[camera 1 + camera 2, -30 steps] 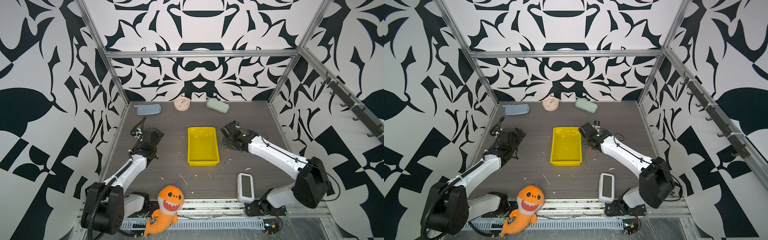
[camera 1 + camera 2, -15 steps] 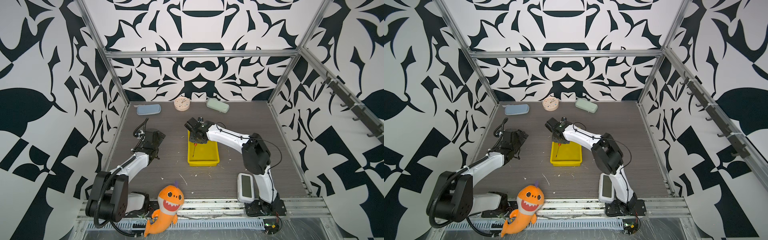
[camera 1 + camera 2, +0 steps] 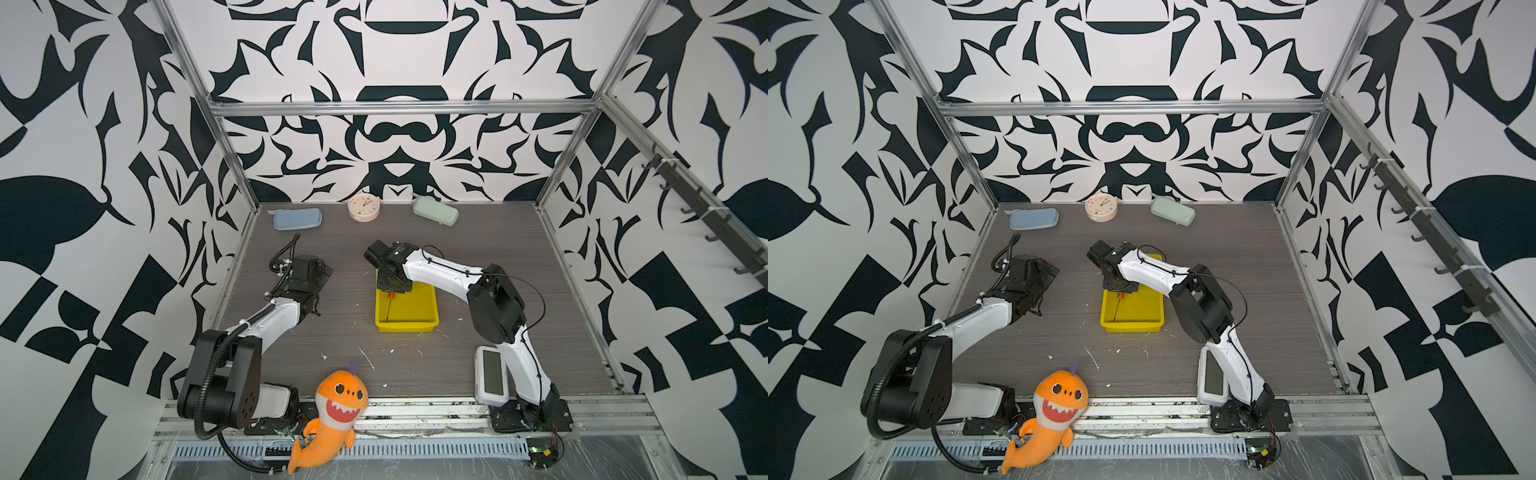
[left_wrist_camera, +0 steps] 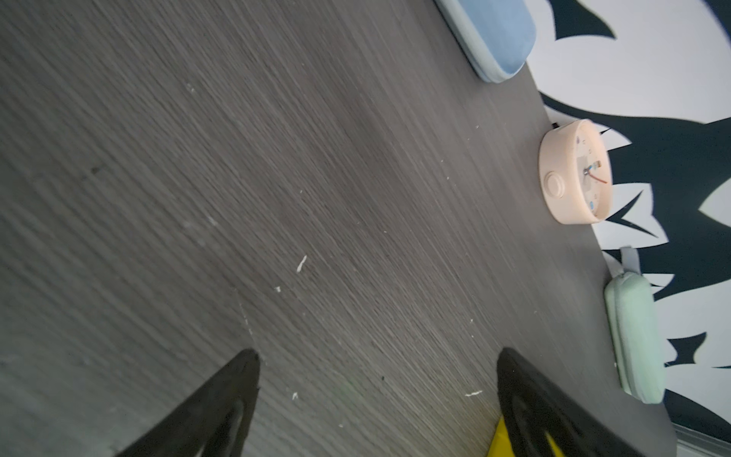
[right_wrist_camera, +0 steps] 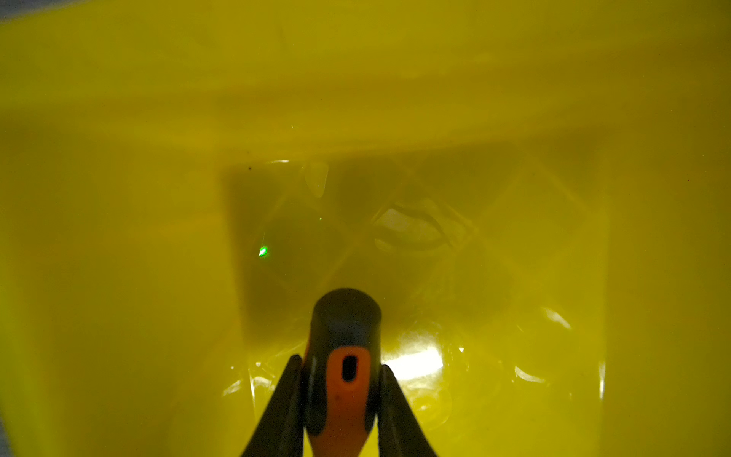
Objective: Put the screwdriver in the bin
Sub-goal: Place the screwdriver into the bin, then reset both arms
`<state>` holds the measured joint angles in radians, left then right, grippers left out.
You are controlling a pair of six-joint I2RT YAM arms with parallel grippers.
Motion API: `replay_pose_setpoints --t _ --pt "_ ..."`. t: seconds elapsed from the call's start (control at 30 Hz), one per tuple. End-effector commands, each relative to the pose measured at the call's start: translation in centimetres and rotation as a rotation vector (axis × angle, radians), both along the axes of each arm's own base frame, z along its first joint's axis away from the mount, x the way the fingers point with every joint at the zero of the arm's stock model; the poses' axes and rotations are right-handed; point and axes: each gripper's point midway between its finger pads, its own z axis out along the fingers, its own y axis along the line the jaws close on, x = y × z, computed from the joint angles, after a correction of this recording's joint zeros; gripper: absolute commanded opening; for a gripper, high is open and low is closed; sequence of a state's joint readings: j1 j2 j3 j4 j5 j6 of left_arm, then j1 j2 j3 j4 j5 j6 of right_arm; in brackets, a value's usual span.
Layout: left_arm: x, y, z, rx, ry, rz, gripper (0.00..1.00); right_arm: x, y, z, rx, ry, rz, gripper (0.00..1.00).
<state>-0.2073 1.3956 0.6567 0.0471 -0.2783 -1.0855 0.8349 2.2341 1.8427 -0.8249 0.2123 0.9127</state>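
Note:
The screwdriver's handle point(image 3: 391, 296) point(image 5: 346, 319) hangs inside the bin's sides, above the bin's bottom, and the screwdriver would rest there, so my right gripper opens next.
The yellow bin point(image 3: 407, 326) point(image 3: 1131, 327) lies mid-table, and its glossy inside point(image 5: 118, 237) fills the right wrist view. My right gripper point(image 3: 392, 286) point(image 3: 1120, 286) point(image 5: 340, 362) hangs over the bin's far end, shut on the screwdriver point(image 5: 346, 316) by its orange and black handle. In both top views the screwdriver point(image 3: 390, 305) point(image 3: 1118, 305) points down, its thin shaft slanting to the bin floor near the left wall. My left gripper point(image 4: 377, 354) point(image 3: 309, 270) is open and empty over bare table, left of the bin, a corner of the bin point(image 4: 499, 439) showing beside one finger.
Along the back wall lie a pale blue case point(image 3: 297, 218), a round clock point(image 3: 363, 208) and a green case point(image 3: 435, 210). An orange shark plush point(image 3: 332, 411) sits at the front edge. A white device point(image 3: 491, 376) lies by the right arm's base.
My right arm swung from the table right of the bin to above the bin's far end, carrying the screwdriver, whose tip has come down inside. The left arm barely shifted.

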Motion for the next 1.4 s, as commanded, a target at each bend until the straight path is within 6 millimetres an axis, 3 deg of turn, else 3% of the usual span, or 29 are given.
replay_pose_setpoints --t 0.0,0.13,0.27,0.3,0.33,0.37,0.4,0.53,0.63,0.7,0.77,0.83,0.93,1.03,1.13,1.2,1.27,1.37 --pt "0.4 0.0 0.1 -0.011 0.042 0.004 0.97 0.3 0.5 2.9 0.029 -0.027 0.008 0.33" --pt "0.6 0.1 0.2 0.021 0.064 -0.016 0.96 0.4 0.5 4.2 0.020 -0.030 0.020 0.43" --pt "0.6 0.1 0.7 0.021 0.045 -0.025 0.96 0.1 0.5 6.0 0.045 -0.048 0.048 0.45" --pt "0.6 0.1 0.8 0.019 0.034 -0.023 0.96 0.2 0.3 6.9 0.049 -0.061 0.065 0.51" --pt "0.5 0.2 0.9 0.017 0.025 -0.017 0.96 0.5 -0.3 8.4 0.037 -0.083 0.073 0.67" --pt "0.5 0.2 0.8 0.010 0.019 -0.013 0.96 0.9 -1.1 9.9 0.018 -0.102 0.081 0.93" --pt "0.4 0.1 0.7 0.004 0.015 -0.008 0.96 1.4 -2.2 11.8 -0.005 -0.130 0.090 0.98" --pt "0.6 -0.5 0.9 -0.027 0.006 -0.027 0.96 2.6 -7.9 19.2 -0.157 -0.262 0.051 1.00" --pt "0.5 -0.5 1.2 -0.018 0.001 -0.041 0.95 3.1 -12.3 21.3 -0.245 -0.294 -0.015 0.98" --pt "0.3 -0.2 1.5 -0.005 -0.006 -0.031 0.95 3.5 -15.0 21.3 -0.284 -0.279 -0.062 0.91" --pt "0.2 0.1 1.7 0.000 -0.021 -0.020 0.95 3.8 -17.7 20.8 -0.328 -0.247 -0.103 0.78" --pt "0.0 0.2 1.4 0.003 -0.029 -0.019 0.95 4.0 -19.6 20.5 -0.364 -0.214 -0.117 0.80" --pt "-0.2 0.7 0.5 0.024 -0.014 0.002 0.96 4.4 -22.0 21.8 -0.429 -0.250 -0.145 0.83" --pt "0.2 0.5 0.0 0.017 0.002 -0.003 0.95 4.9 -23.7 23.9 -0.510 -0.350 -0.133 0.93" --pt "0.7 -0.2 0.2 0.000 0.026 -0.038 0.95 5.7 -24.7 23.9 -0.590 -0.561 -0.064 1.00" --pt "0.8 -0.4 0.5 0.009 0.033 -0.055 0.95 5.6 -24.9 21.7 -0.559 -0.718 -0.003 0.98" --pt "0.7 0.0 0.3 0.024 0.039 -0.046 0.95 4.2 -25.5 18.2 -0.454 -0.822 0.087 0.95" --pt "0.5 0.4 0.0 0.030 0.039 -0.024 0.95 2.4 -28.5 16.2 -0.328 -1.015 0.012 0.94"
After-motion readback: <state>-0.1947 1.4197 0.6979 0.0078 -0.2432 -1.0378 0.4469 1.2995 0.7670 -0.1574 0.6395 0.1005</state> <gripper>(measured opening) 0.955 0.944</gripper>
